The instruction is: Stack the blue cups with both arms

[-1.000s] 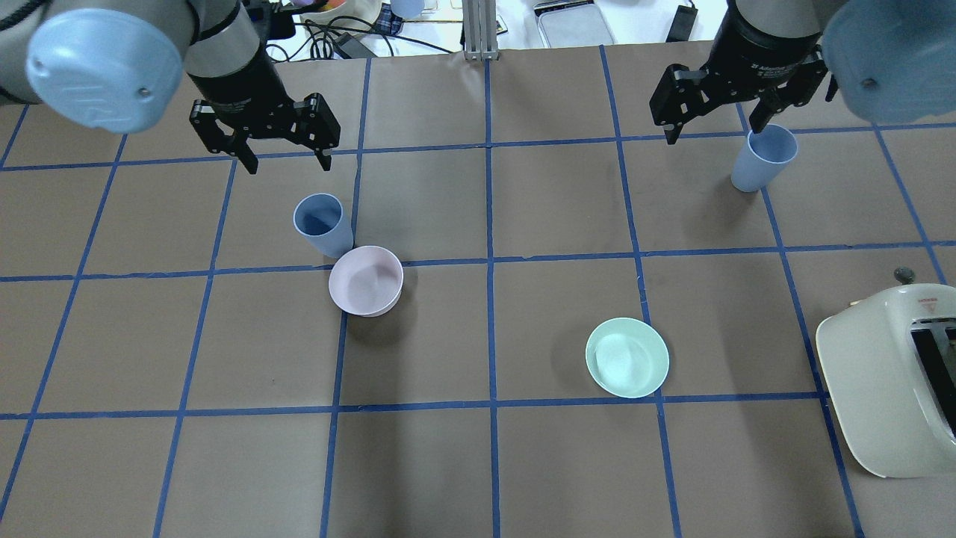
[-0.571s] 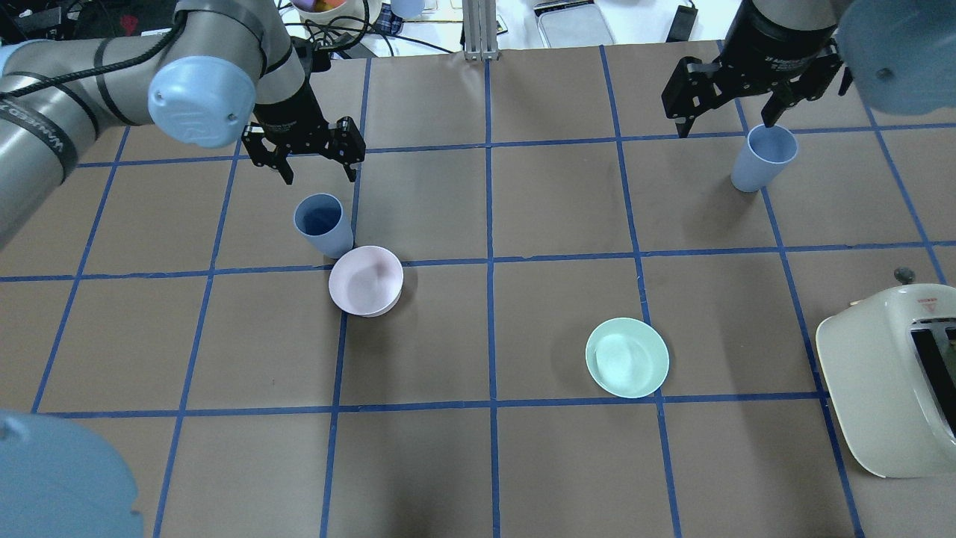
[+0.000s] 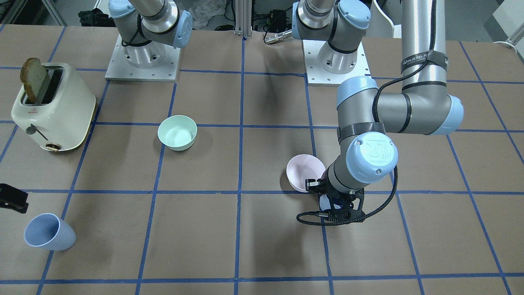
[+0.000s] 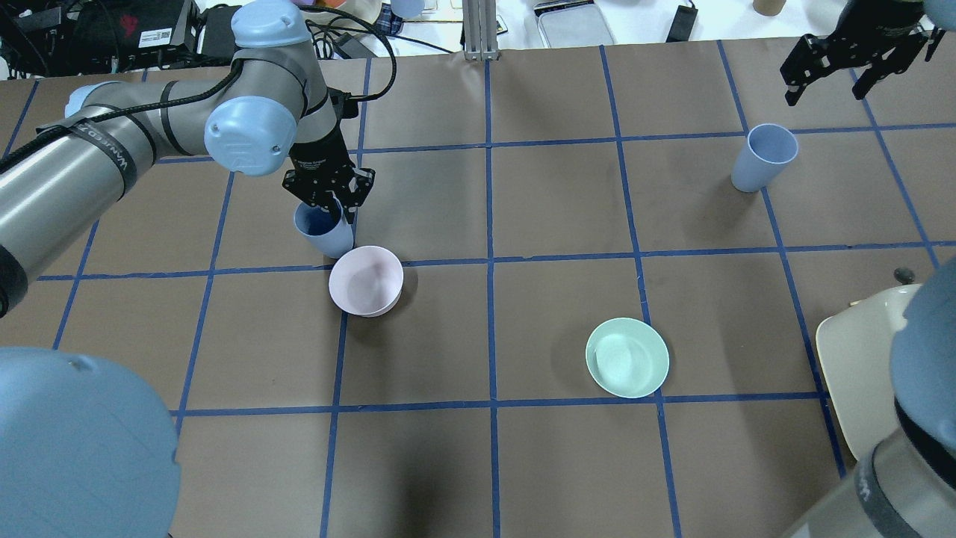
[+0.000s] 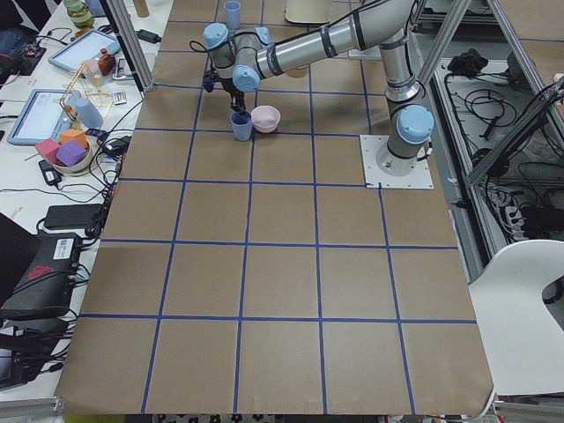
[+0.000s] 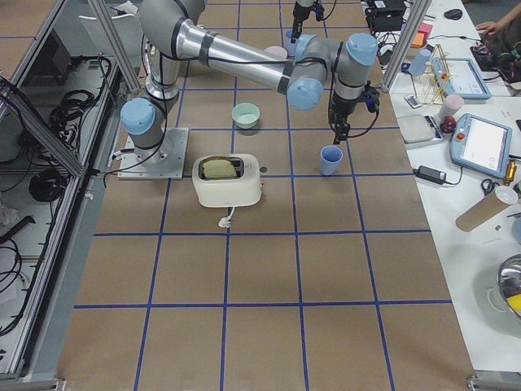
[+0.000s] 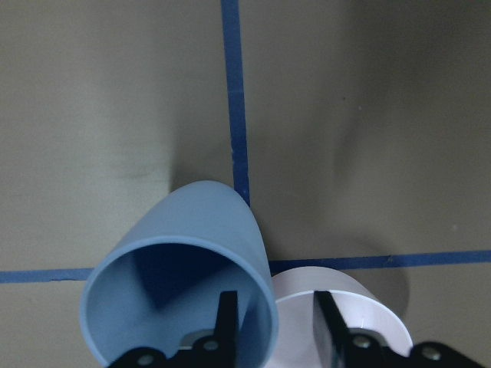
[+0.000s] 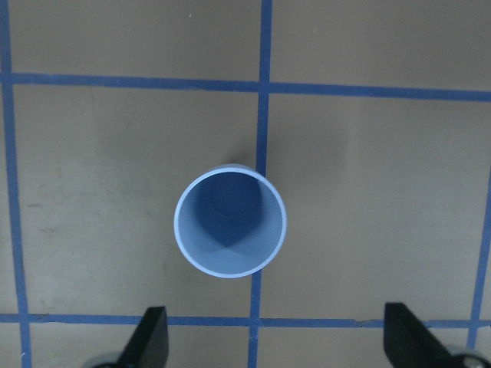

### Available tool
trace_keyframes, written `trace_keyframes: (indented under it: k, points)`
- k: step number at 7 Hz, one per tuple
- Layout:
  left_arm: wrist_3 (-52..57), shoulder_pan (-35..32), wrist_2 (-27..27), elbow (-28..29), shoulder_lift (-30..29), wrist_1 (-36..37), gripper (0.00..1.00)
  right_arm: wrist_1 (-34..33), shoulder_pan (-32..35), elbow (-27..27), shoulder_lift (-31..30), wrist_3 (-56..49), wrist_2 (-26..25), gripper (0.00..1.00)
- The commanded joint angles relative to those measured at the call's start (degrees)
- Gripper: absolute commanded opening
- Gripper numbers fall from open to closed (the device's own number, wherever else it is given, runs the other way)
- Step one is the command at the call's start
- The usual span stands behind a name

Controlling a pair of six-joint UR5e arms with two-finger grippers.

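I will next grab the second blue cup with my right gripper by its rim [image 3: 41, 216], so I can stack it into the other blue cup [image 3: 327, 201].
One blue cup [image 4: 323, 230] stands upright just behind the pink bowl [image 4: 366, 280], almost touching it. My left gripper [image 4: 328, 198] is low over this cup with its jaws part open. In the left wrist view one fingertip [image 7: 226, 310] is inside the rim of the cup [image 7: 176, 299] and the other [image 7: 328, 314] is outside, apart from the wall. The second blue cup [image 4: 764, 157] stands upright at the far right. My right gripper [image 4: 844, 63] is wide open and empty, raised beyond it; the right wrist view looks straight down into this cup [image 8: 230, 222].
A mint-green bowl [image 4: 627, 357] sits right of centre. A cream toaster [image 3: 53, 106] with a slice of bread stands at the table's right end. Cables, boxes and tools lie past the far edge [image 4: 567, 26]. Blue tape lines grid the brown table.
My left gripper moved down and toward its cup and narrowed, one finger now inside the rim. My right gripper came down and moved right, toward its cup. Neither cup moved.
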Motion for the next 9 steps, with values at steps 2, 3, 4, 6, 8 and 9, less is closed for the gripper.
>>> trace_keyframes:
  k: [2, 3, 4, 6, 8, 9]
  points:
    - [-2.24, -4.04, 0.23, 4.40, 1.72, 0.68, 0.00, -4.01, -1.02, -2.12, 7.54, -2.17, 2.49, 1.00]
    - [-6.78, -7.99, 0.40, 8.96, 0.86, -1.94, 0.00, -3.95, -1.02, -1.77, 8.51, -2.17, 3.03, 1.00]
    - [-14.14, -11.60, -0.38, 10.65, 0.24, -2.05, 0.00, -3.77, -1.02, -1.59, 8.78, -2.26, 3.04, 0.98]
    - [-20.61, -19.24, -0.65, 7.27, -0.55, -2.14, 0.00, -3.42, -1.02, -0.10, 9.22, -2.26, 2.42, 0.85]
    - [-23.85, -22.87, -2.92, 1.65, 0.06, -1.53, 0.00, -3.51, -1.11, 0.87, 9.22, -2.26, 2.68, 0.63]
    - [-24.23, -24.19, -3.37, -0.38, 0.41, -1.27, 0.00, -3.77, -1.11, 1.22, 9.22, -2.35, 2.60, 0.54]
